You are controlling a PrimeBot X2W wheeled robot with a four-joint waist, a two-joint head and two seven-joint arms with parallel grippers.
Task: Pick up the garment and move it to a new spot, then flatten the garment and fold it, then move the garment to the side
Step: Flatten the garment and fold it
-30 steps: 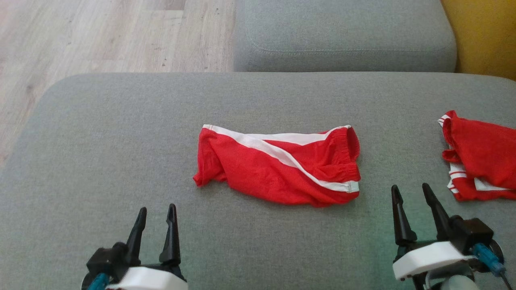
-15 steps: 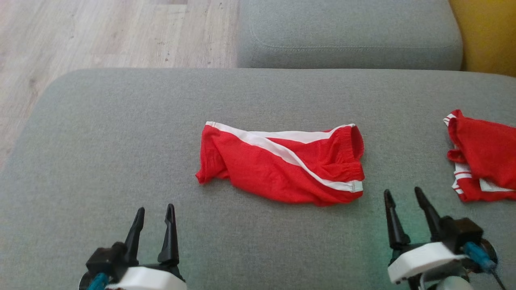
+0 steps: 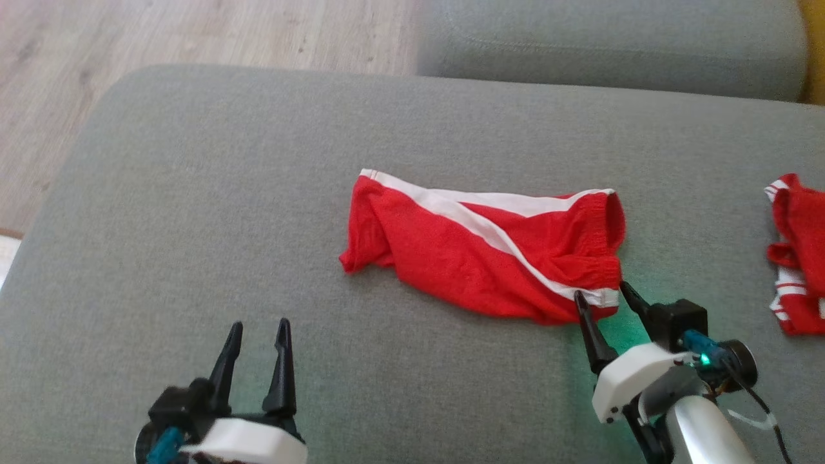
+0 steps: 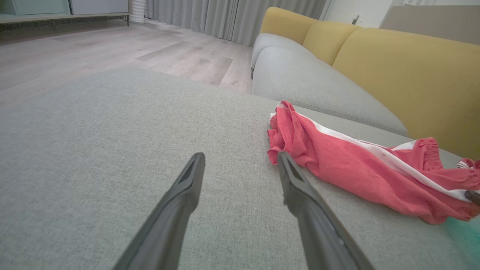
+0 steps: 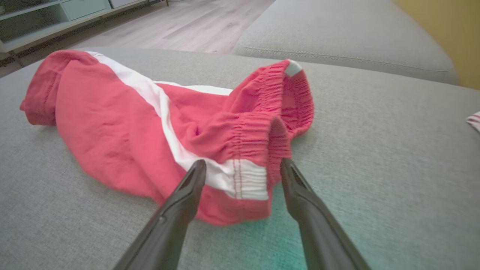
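The striped corner of the waistband stands up while the legs of the shorts lie loose on the cushion, so I should grab the shorts there next with my right gripper.
Red shorts with white stripes lie crumpled on the grey cushion, waistband toward the right. My right gripper is open, its fingertips either side of the white-striped near corner of the waistband. In the right wrist view that corner lies between the two fingers. My left gripper stands open over bare cushion, short of the shorts' left end, which lies ahead and to the right of its fingers.
A second red and white garment lies at the cushion's right edge. Another grey cushion lies beyond, with a yellow backrest behind it. Wooden floor runs past the far left edge.
The camera has shifted, moving the scene right and up. My right gripper has advanced to the shorts' waistband corner, which now sits between its fingers. The left gripper has kept its place.
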